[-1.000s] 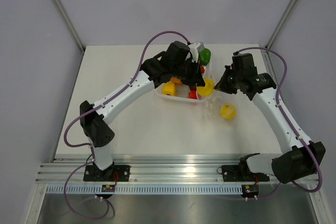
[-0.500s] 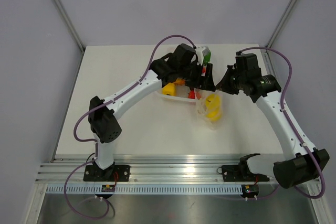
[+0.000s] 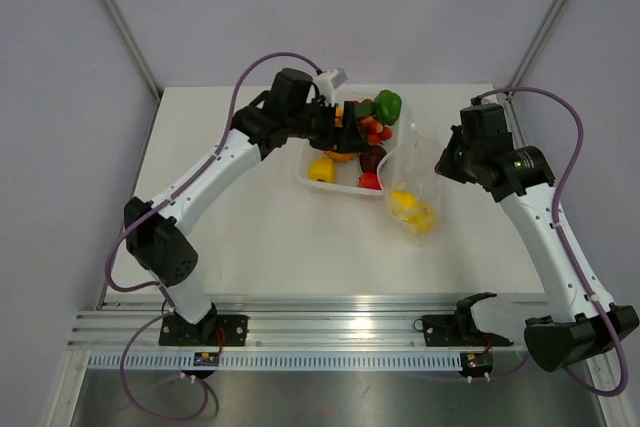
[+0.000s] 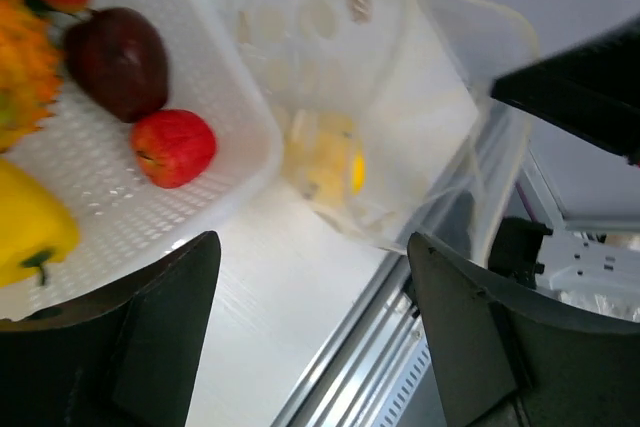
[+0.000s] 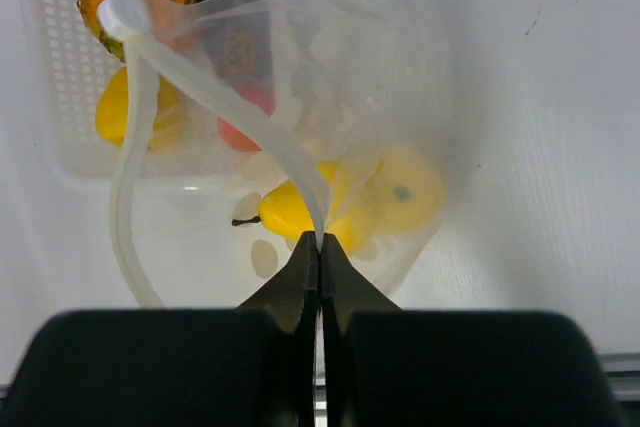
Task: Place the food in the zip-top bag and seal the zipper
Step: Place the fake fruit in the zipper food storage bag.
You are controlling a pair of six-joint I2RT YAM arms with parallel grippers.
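Note:
The yellow pepper's body should stay free to go into the zip-top bag [image 3: 412, 175], so my left gripper needs to grab the pepper across its sides near the stem [image 3: 321, 173] next.
The zip-top bag [image 3: 412, 175] stands on the table right of the tray, mouth up, with two yellow food pieces [image 3: 411, 209] at its bottom. My right gripper [image 3: 447, 161] is shut on its zipper rim [image 5: 180, 75]; the jaws pinch the strip [image 5: 319, 240], and both yellow pieces [image 5: 296, 209] show through the plastic. My left gripper [image 3: 350, 137] hovers open and empty over the white tray [image 3: 303, 179]. Beyond the left gripper's wide-apart tips [image 4: 312, 242] lie a dark purple fruit [image 4: 118, 59], a red one [image 4: 172, 147] and a yellow pepper [image 4: 28, 229], with the bag [image 4: 400, 97] beyond.
A green pepper [image 3: 388, 104] sits at the tray's far right corner, with orange and small red pieces [image 3: 372, 130] beside it. The aluminium rail [image 3: 340, 332] runs along the table's near edge. Grey walls close in the back and sides.
My left gripper opened, letting a yellow piece drop into the bag, then drew back left over the tray. My right gripper shifted right and raised the bag's rim.

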